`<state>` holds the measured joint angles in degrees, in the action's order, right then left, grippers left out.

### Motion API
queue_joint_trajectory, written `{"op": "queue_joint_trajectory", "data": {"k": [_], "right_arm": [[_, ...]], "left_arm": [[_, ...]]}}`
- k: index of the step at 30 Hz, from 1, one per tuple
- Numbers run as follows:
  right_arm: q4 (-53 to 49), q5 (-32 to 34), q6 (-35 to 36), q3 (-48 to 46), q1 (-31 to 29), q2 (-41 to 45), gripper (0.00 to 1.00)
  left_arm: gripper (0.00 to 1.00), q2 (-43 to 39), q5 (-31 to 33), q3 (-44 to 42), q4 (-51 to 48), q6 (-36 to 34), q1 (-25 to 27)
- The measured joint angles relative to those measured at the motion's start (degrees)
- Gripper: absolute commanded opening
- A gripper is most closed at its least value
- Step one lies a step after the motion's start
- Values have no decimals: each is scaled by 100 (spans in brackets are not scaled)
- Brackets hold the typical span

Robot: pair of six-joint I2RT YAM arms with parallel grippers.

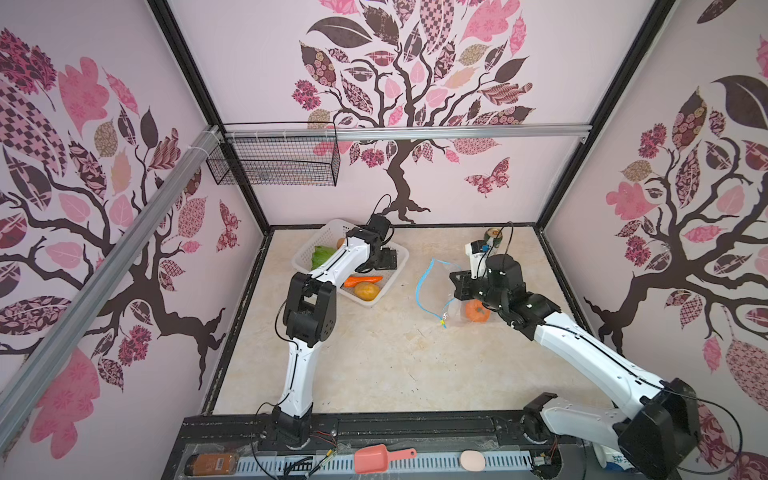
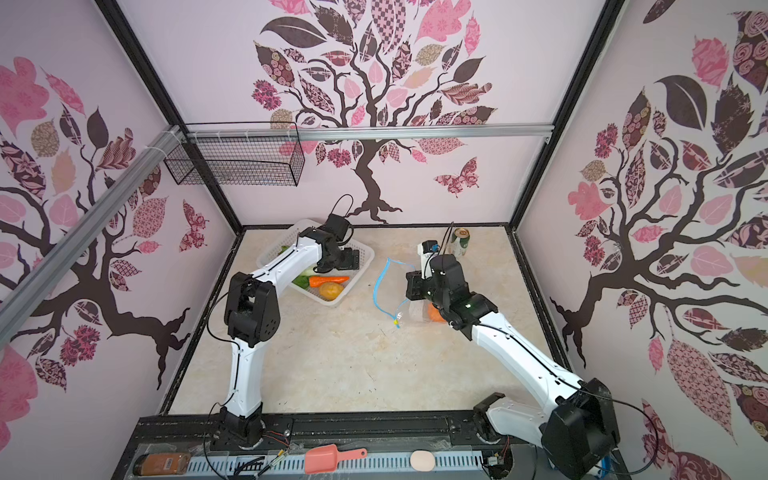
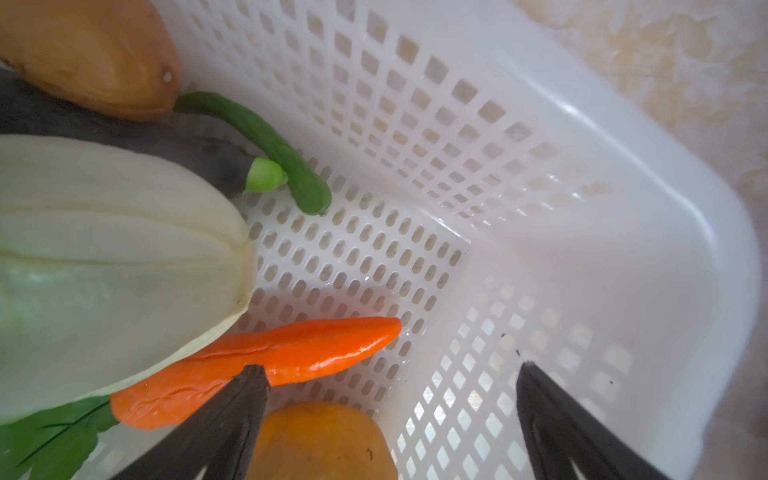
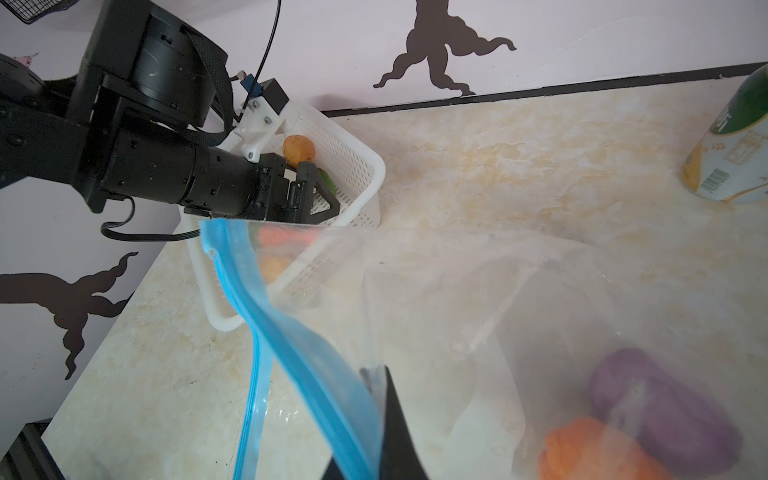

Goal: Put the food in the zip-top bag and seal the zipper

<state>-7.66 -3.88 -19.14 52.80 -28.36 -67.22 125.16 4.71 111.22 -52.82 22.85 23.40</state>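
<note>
The brown potato (image 3: 320, 440) should go into the zip-top bag's opening with its rounded end first, so my left gripper should next grab it across its sides.
My left gripper (image 3: 390, 368) is open inside the white perforated basket (image 1: 398, 252), low over the orange carrot (image 3: 291, 353) and a brown potato (image 3: 320, 440). Beside them lie the napa cabbage (image 3: 104, 257), the dark eggplant (image 3: 145, 137) and another potato (image 3: 91, 54). My right gripper (image 4: 380, 374) is shut on the zip-top bag (image 1: 440, 286) just behind its light-blue zipper (image 4: 266, 316), holding the mouth up and open toward the basket. The pumpkin (image 4: 590, 453) and the purple onion (image 4: 660, 407) lie inside the bag.
A green-white can (image 1: 494, 237) stands at the back right, behind the right wrist. A black wire basket (image 1: 274, 160) hangs on the back wall. A pink scoop (image 1: 374, 457) and a jar (image 1: 212, 463) lie on the front rail. A green cucumber-like piece (image 3: 270, 141) is in the white basket.
</note>
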Motion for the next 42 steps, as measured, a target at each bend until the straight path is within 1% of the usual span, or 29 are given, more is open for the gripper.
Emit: {"op": "queue_joint_trajectory", "data": {"k": [2, 6, 10, 12, 16, 19, 24, 27, 31, 39, 42], "right_arm": [[0, 0, 9, 0, 0, 0, 0], [0, 0, 28, 0, 0, 0, 0], [2, 2, 52, 0, 0, 0, 0], [4, 2, 57, 0, 0, 0, 0], [15, 2, 57, -2, 0, 0, 0], [15, 2, 57, -4, 0, 0, 0], [42, 37, 96, -42, 0, 0, 0], [55, 72, 111, -118, 0, 0, 0], [59, 87, 120, -173, 0, 0, 0], [57, 136, 138, -181, 0, 0, 0], [55, 153, 138, -181, 0, 0, 0]], "left_arm": [[97, -144, 157, -114, -131, 170, 0], [97, -791, 341, -726, -271, 761, -7], [96, -1292, 179, -1237, -138, 1556, -26], [95, -1425, 11, -1499, 52, 2107, -28], [94, -1429, -232, -1860, 389, 3187, -26], [94, -1325, -308, -1873, 511, 3906, -20], [94, -1043, -219, -1843, 435, 4625, -15], [95, -946, -190, -1843, 413, 4905, -15], [94, -813, -199, -1843, 431, 5073, -15], [88, -522, -247, -1843, 455, 5023, -15], [83, -522, -247, -1843, 487, 4968, -15]]}}
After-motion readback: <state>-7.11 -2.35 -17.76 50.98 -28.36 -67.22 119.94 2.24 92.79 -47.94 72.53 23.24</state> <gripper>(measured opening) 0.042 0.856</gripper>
